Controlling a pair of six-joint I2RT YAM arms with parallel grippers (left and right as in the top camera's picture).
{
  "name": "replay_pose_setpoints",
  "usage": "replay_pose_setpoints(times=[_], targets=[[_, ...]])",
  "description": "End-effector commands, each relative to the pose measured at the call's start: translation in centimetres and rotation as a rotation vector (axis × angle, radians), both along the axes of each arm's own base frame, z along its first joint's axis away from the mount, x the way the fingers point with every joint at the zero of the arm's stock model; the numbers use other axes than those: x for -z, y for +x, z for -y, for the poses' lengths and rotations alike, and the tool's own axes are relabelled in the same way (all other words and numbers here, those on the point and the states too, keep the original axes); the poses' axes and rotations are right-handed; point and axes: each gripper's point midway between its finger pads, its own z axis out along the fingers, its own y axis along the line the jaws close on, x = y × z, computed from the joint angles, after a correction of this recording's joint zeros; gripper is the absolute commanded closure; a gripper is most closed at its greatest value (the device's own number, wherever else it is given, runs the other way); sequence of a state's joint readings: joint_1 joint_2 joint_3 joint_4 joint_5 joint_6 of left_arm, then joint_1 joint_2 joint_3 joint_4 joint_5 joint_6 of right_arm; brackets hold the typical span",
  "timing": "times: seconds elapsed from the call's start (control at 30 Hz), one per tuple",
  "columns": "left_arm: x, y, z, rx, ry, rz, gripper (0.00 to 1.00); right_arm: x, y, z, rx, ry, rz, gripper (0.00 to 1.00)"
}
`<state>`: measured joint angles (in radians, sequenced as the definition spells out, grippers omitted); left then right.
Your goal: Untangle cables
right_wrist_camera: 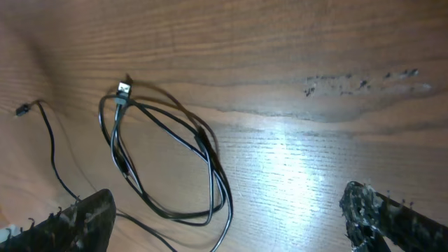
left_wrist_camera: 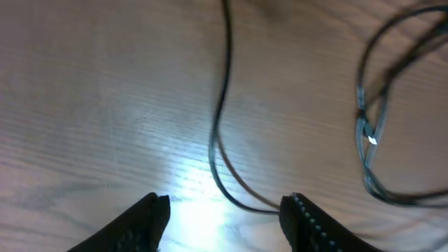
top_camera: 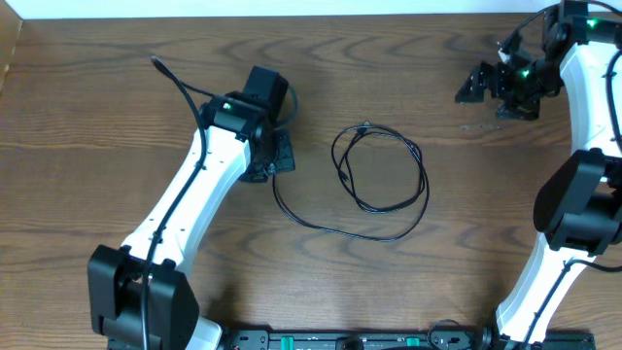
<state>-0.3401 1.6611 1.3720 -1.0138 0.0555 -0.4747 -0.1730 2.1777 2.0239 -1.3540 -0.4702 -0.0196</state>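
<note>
Next, my left gripper grabs the black cable's tail (top_camera: 275, 186), so the loops stay free for my right gripper to untangle.
A thin black cable (top_camera: 389, 204) lies in a couple of overlapping loops mid-table, its USB plug (right_wrist_camera: 123, 89) at the top of the loops. A tail runs from the loops left to my left gripper (top_camera: 280, 157). In the left wrist view that tail (left_wrist_camera: 220, 119) comes down between the spread fingers and bends against the right finger (left_wrist_camera: 302, 218); the left gripper (left_wrist_camera: 225, 211) is open and low over the wood. Another thin black stretch, the arm's own cable (top_camera: 155, 61), shows left of the left arm. My right gripper (top_camera: 486, 89) hangs open at the far right, well apart from the loops (right_wrist_camera: 175, 161).
The wooden table (top_camera: 457, 204) carries only the cable. Scuff marks (right_wrist_camera: 357, 82) dot the wood near the right gripper. The left arm (top_camera: 185, 204) slants across the table's left half. The right arm (top_camera: 583, 185) stands along the right edge.
</note>
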Motion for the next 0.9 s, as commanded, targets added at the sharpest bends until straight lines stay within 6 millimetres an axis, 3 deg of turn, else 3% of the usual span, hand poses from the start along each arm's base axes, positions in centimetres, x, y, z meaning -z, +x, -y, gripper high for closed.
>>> replay_pose_setpoints(times=[0.0, 0.23, 0.6, 0.87], targets=[[1.6, -0.7, -1.1, -0.009, 0.041, -0.014, 0.43, 0.4, -0.7, -0.2, -0.029, -0.008, -0.006, 0.01], [5.3, -1.2, -1.0, 0.020, 0.025, -0.010, 0.43, 2.1, -1.5, -0.3, -0.043, -0.003, -0.038, 0.01], [9.4, -2.7, -1.0, 0.016, -0.004, -0.023, 0.44, 2.3, -1.8, -0.4, -0.082, -0.005, -0.031, 0.01], [10.6, -3.5, -1.0, -0.003, -0.019, -0.035, 0.72, 2.3, -1.8, -0.8, -0.091, -0.005, -0.031, 0.01]])
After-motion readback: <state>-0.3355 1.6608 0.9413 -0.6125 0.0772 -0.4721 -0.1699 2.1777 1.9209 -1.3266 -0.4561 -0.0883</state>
